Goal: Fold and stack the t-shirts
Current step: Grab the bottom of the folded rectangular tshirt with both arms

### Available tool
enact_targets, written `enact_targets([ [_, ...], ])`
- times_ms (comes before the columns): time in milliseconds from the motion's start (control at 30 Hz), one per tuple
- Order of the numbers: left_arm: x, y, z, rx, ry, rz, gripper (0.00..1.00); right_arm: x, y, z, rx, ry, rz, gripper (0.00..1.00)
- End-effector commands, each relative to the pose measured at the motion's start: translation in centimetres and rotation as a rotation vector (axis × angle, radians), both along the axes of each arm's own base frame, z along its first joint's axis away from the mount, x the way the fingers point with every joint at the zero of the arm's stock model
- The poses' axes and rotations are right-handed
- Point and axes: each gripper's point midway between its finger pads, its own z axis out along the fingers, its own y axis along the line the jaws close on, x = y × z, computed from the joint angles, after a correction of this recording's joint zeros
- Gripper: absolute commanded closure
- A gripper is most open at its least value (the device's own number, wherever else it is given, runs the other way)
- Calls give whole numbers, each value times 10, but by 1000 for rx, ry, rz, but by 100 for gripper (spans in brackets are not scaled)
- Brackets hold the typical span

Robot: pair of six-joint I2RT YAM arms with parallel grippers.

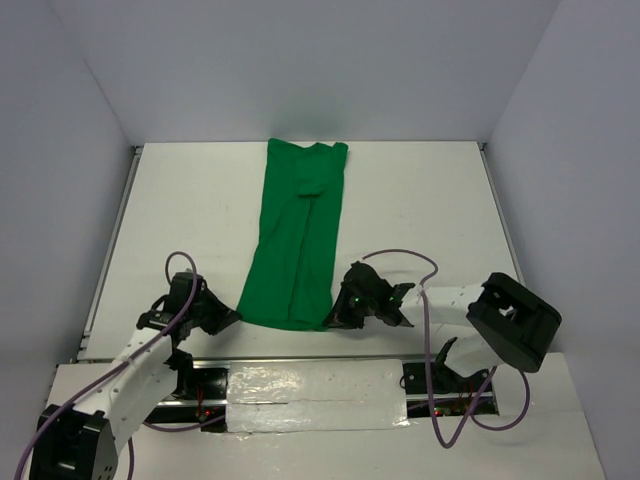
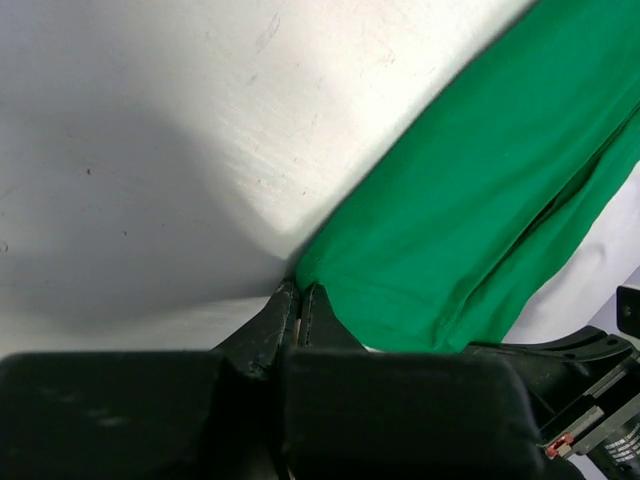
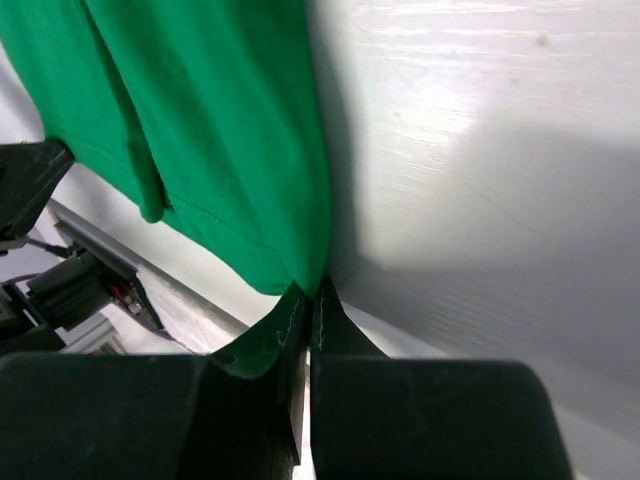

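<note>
My left gripper would bring the green t-shirt's near corner (image 1: 240,315) (image 2: 309,281) up with it if I lifted it now, because its fingers are pinching the cloth.
The bright green t-shirt (image 1: 298,235) lies folded into a long narrow strip on the white table, its collar end at the far edge and its hem end near me. My left gripper (image 1: 232,318) is shut on the near left corner of the t-shirt (image 2: 480,200); its jaws pinch the cloth corner in the left wrist view (image 2: 300,300). My right gripper (image 1: 333,318) is shut on the near right corner of the t-shirt (image 3: 220,130); its jaws clamp the hem in the right wrist view (image 3: 312,297).
The white table (image 1: 430,220) is walled by grey panels on the left, right and far sides. A metal rail (image 1: 310,385) with the arm bases runs along the near edge. Purple cables (image 1: 400,258) loop over both arms.
</note>
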Motion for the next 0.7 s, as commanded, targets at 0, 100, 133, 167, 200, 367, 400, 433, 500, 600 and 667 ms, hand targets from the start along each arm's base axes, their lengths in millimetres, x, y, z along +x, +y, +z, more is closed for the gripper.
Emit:
enact_targets([
  [0, -15, -4, -4, -10, 23, -35, 100, -6, -16, -7, -74, -9, -3, 100],
  [100, -21, -14, 0, -65, 22, -46, 100, -8, -20, -3, -91, -22, 16, 100],
  [133, -23, -17, 0, -87, 33, -39, 100, -10, -23, -4, -108, -20, 21, 100],
  [167, -25, -20, 3, -105, 26, -42, 100, -11, -24, -3, -115, -27, 28, 100],
  [200, -27, -24, 4, -117, 26, -56, 100, -13, -27, -1, -124, -26, 31, 100],
  [367, -31, -39, 21, -189, 4, -64, 100, -12, -37, 9, -158, -71, 25, 100],
  [400, -32, -42, 24, -188, -6, -80, 100, -9, -38, 16, -150, -87, 18, 100],
  [433, -30, -44, 31, -192, -22, -80, 100, -11, -41, 16, -164, -86, 19, 100],
  [500, -24, -45, 38, -169, -50, -87, 100, -9, -42, 24, -159, -110, 8, 100],
  [600, -13, -43, 46, -99, -72, -113, 100, -4, -46, 33, -169, -136, -9, 100],
  [667, -6, -40, 46, -32, -68, -143, 100, -1, -49, 37, -182, -151, -23, 100],
])
